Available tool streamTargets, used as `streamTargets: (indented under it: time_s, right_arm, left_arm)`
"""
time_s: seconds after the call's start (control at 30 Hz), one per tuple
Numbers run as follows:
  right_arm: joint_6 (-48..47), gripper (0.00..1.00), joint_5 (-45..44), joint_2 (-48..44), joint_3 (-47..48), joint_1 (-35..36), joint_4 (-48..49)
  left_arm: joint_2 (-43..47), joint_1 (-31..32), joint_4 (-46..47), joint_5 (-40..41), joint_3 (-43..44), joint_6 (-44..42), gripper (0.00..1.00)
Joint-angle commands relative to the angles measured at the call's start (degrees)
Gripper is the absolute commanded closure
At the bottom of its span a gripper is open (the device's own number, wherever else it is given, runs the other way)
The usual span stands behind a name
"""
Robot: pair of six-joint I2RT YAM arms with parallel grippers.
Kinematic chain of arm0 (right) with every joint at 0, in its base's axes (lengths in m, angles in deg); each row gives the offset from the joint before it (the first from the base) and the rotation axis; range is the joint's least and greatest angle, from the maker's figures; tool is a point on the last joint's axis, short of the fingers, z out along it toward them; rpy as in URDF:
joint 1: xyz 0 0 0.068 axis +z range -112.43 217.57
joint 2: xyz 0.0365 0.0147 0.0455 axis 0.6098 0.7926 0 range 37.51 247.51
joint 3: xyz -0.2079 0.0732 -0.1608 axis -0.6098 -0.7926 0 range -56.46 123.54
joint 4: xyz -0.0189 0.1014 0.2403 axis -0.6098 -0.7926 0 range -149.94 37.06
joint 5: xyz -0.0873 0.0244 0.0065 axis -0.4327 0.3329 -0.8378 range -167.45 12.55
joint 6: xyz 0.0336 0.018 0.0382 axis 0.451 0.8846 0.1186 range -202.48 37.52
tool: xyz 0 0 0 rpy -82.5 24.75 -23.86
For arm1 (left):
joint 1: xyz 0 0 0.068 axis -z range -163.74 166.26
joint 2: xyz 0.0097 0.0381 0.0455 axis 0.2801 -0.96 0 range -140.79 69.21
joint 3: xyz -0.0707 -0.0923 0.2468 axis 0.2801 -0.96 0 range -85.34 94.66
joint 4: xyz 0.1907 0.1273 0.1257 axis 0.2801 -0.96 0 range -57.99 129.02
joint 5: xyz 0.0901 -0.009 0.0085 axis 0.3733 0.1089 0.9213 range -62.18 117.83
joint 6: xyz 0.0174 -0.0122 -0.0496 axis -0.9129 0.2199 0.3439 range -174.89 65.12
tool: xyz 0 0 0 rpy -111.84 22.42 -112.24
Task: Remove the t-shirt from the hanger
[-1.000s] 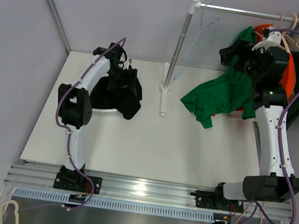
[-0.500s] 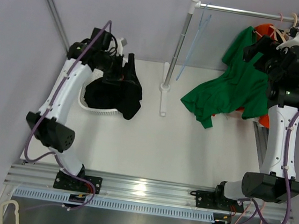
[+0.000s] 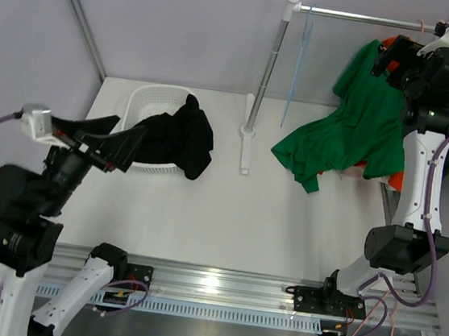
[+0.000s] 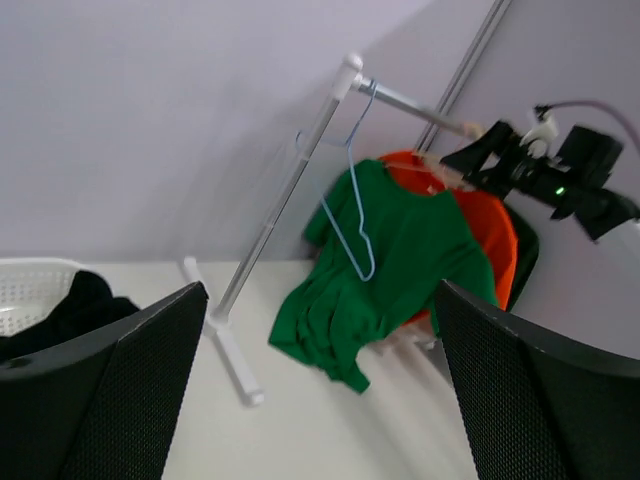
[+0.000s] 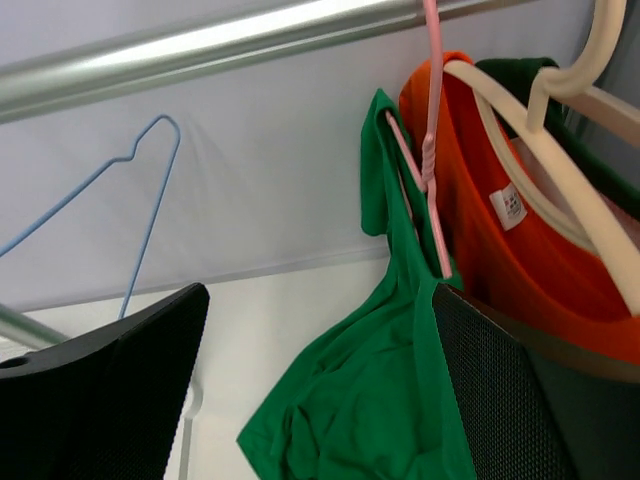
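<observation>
I need to grab the pink hanger by its twisted neck (image 5: pixel 429 162) with my right gripper next, which leaves its hook and arms free. Then the green t-shirt can come off.
The green t-shirt (image 3: pixel 359 126) hangs by both shoulders from a pink hanger (image 5: pixel 432 150) on the rail, and its lower part lies bunched on the table. My right gripper (image 3: pixel 386 57) is open and empty, high up beside the rail, close to the shirt's collar. In the right wrist view the gripper (image 5: pixel 320 400) frames the green shirt (image 5: pixel 400 380) and does not touch it. My left gripper (image 3: pixel 118 144) is open and empty, raised at the near left. Its view looks across the table between its fingers (image 4: pixel 320 400) at the shirt (image 4: pixel 390 260).
A white basket (image 3: pixel 147 102) holds a black garment (image 3: pixel 183 135) that spills over its right rim. A blue wire hanger (image 3: pixel 297 63) hangs beside the rack's pole (image 3: pixel 271 60). An orange shirt (image 5: pixel 530 250) on a cream hanger and a dark green garment hang behind the green one.
My left arm has pulled back from the basket to the near left and risen, leaving the black garment there. My right gripper has moved up towards the rail.
</observation>
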Motion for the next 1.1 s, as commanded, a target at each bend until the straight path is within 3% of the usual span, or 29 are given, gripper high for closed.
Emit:
streamTargets:
  time_s: [0.0,0.17,0.4,0.5,0.63,0.67,0.73,0.83,0.9,1.0,1.07]
  right_arm:
    - [-1.8,0.02,-1.4,2.5,4.4,-0.6,2.6]
    - [-2.8,0.05,-2.0,6.5,6.0,-0.6,4.6]
    - [-6.2,0.06,-4.9,12.0,10.6,-0.7,6.6]
    - [-6.8,0.14,-5.0,14.7,13.5,-1.0,6.2]
    - [-6.6,0.24,-4.4,18.2,19.2,-1.5,4.0]
    - [-6.5,0.26,-4.2,18.8,20.5,-1.4,3.8]
    - [-6.5,0.34,-3.8,19.4,21.2,-1.4,3.9]
    - [-6.4,0.45,-4.0,19.7,21.3,-1.5,4.6]
    - [-6.2,0.46,-3.5,20.2,21.6,-1.7,4.6]
    - [-5.9,0.46,-3.0,20.7,21.9,-1.8,4.6]
    - [-5.7,0.54,-2.3,21.0,22.1,-1.9,4.5]
  left_arm:
    - [2.2,0.1,16.8,5.3,-8.8,6.6,0.00]
    - [0.9,0.1,9.4,5.2,-1.0,0.1,0.00]
    - [-0.8,0.1,11.1,0.0,-2.0,-0.6,0.00]
    - [-2.2,0.1,11.7,0.2,-2.5,2.0,0.01]
    - [-5.8,0.2,7.2,4.6,3.6,9.6,0.00]
    - [-6.8,0.1,2.5,6.0,5.3,12.9,0.01]
    - [-7.7,0.2,3.3,4.3,7.9,11.5,0.01]
    - [-6.3,0.2,4.1,2.5,6.9,16.8,0.01]
    - [-6.0,0.2,2.3,3.3,7.3,19.4,0.00]
    - [-6.3,0.2,4.7,0.7,6.4,18.6,0.01]
    - [-5.3,0.2,10.7,-2.6,3.0,15.7,0.00]
